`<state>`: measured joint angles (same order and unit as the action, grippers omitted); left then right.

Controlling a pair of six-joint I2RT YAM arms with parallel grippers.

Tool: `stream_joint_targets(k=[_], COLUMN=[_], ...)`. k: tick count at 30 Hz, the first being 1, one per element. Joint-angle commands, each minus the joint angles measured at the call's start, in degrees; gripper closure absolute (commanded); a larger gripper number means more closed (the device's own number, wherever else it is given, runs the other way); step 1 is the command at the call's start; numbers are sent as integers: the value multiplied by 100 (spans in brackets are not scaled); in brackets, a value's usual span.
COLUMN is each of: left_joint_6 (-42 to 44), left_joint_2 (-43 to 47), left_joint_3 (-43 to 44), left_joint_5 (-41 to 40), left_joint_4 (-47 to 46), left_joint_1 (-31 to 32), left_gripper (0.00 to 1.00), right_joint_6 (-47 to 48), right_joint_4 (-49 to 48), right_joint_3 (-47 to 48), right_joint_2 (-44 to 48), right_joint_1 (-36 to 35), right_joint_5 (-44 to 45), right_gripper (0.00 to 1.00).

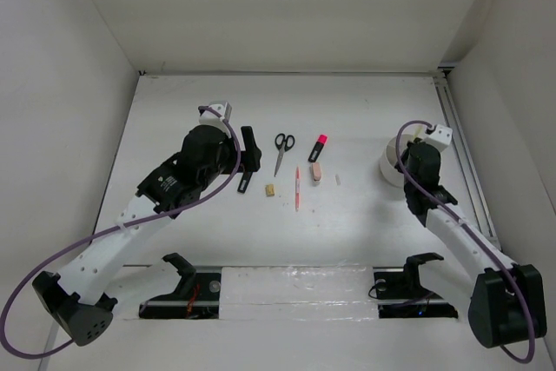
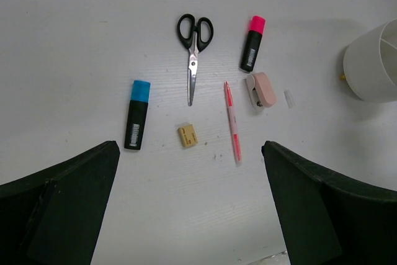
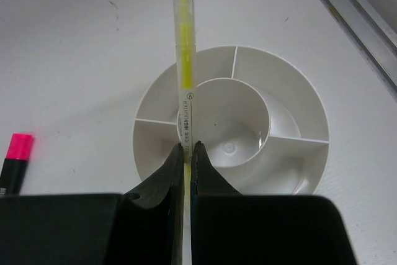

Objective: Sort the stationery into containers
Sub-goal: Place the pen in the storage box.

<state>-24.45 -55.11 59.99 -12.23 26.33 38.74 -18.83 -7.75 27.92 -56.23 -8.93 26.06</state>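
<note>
The pale yellow stick (image 3: pixel 184 60) hangs above the container's middle ring, over the container's open sections. It would end inside the container if my right gripper opened now.
My right gripper (image 3: pixel 187 148) is shut on a pale yellow stick (image 3: pixel 184 60), a thin highlighter that juts out past the fingertips. It hangs above the round white container (image 3: pixel 313 107), over the edge of its middle ring. In the top view that gripper (image 1: pixel 415 159) sits over the container (image 1: pixel 388 165). My left gripper (image 2: pixel 190 150) is open and empty above the table. Ahead of it lie the blue-capped marker (image 2: pixel 138 113), black-handled scissors (image 2: pixel 193 41), tan eraser (image 2: pixel 187 135), red pen (image 2: pixel 232 122), pink stapler (image 2: pixel 262 90) and pink-capped marker (image 2: pixel 252 43).
A small clear cap (image 2: pixel 288 98) lies between the pink stapler and the container (image 2: pixel 372 60). A metal rail (image 1: pixel 460 149) runs along the table's right side just past the container. White walls close in the table on three sides.
</note>
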Motion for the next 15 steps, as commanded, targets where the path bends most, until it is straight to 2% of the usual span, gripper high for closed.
stream_joint_targets(k=[1, 3, 6, 10, 11, 15], left_joint_6=[63, 63, 63, 116, 116, 116], left_joint_2=[18, -34, -35, -35, -35, -35], left_joint_3=[-40, -40, -40, -40, -40, -40], left_joint_5=[19, 19, 19, 19, 19, 19], left_joint_4=[-172, -172, -172, -172, -172, -172], left_joint_1=[-33, -33, -33, -33, -33, -33], left_gripper=[0, 0, 0, 0, 0, 0], right_joint_6=[46, 46, 46, 46, 46, 46], right_joint_4=[-95, -43, -43, -43, -43, -43], right_joint_3=[249, 249, 249, 196, 196, 196], right_joint_2=[-134, -134, -73, 33, 33, 33], right_joint_1=[32, 32, -82, -135, -135, -240], right_joint_5=[206, 259, 364, 426, 504, 566], right_gripper=[100, 100, 90, 71, 63, 58])
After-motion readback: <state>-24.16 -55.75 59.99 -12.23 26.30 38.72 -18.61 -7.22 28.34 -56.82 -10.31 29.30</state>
